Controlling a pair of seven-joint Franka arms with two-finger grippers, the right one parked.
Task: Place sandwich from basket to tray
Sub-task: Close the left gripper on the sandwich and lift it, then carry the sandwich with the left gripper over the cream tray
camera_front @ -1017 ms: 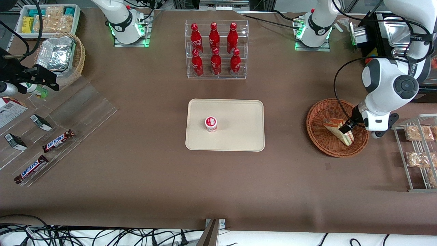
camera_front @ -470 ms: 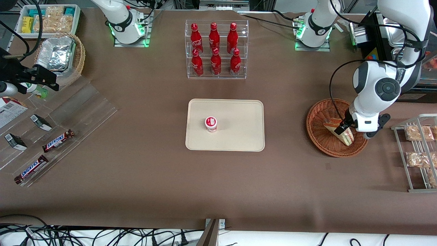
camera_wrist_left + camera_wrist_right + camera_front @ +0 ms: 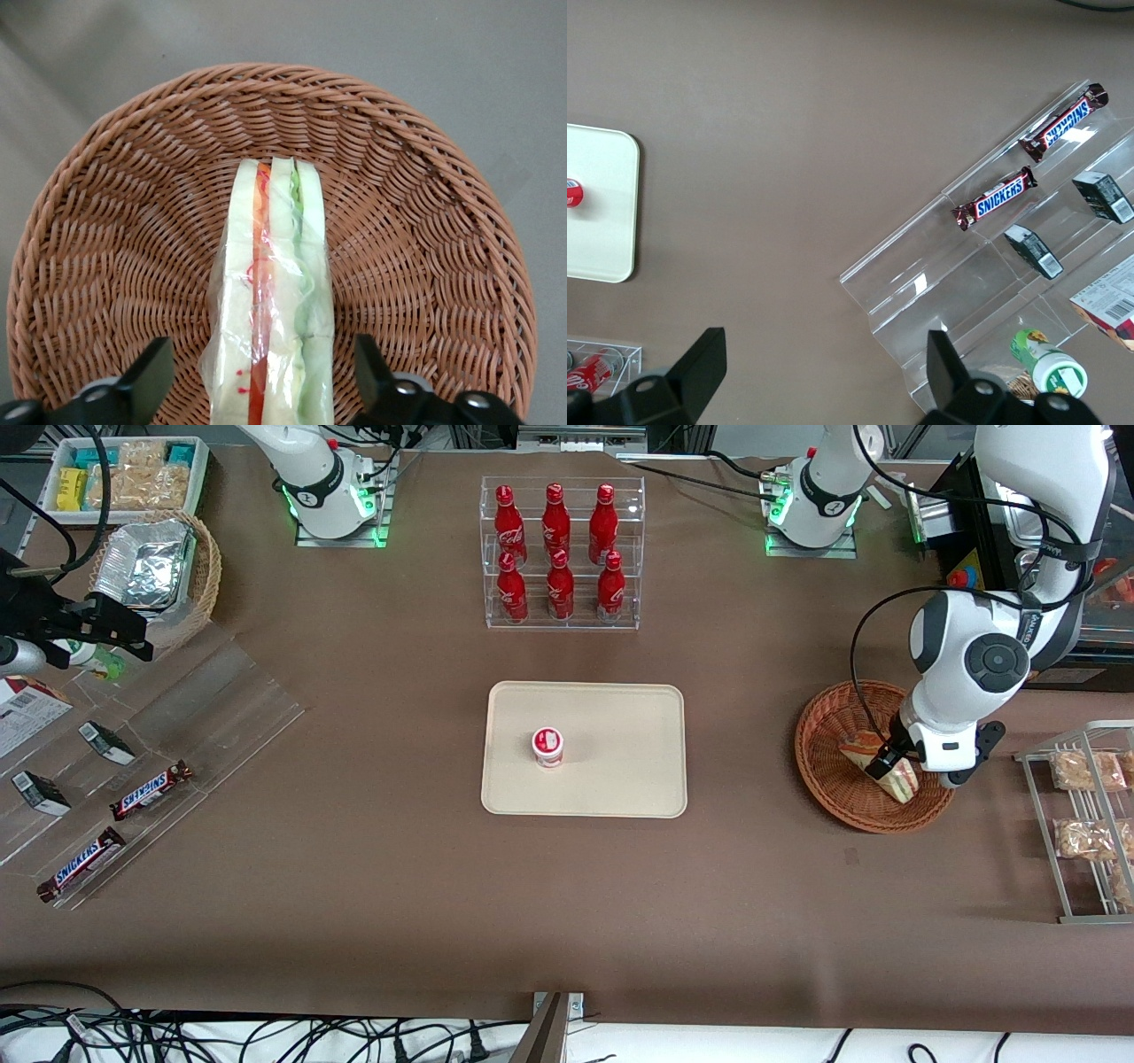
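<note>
Next, my left gripper picks up the sandwich by its two flat bread sides, since the sandwich is long but narrow across its slices.
The sandwich, a clear-wrapped wedge of white bread with red and green filling, lies in the round reddish-brown basket toward the working arm's end of the table. My left gripper is open and low over the basket, one finger on each side of the sandwich, with a gap between each finger and the wrap. The cream tray sits mid-table.
A small red-and-white cup stands on the tray. A clear rack of red bottles stands farther from the camera than the tray. A wire rack of snack packets is beside the basket. Candy bars lie on acrylic steps toward the parked arm's end.
The left arm has come down a little, bringing its gripper closer to the sandwich. The sandwich has not moved.
</note>
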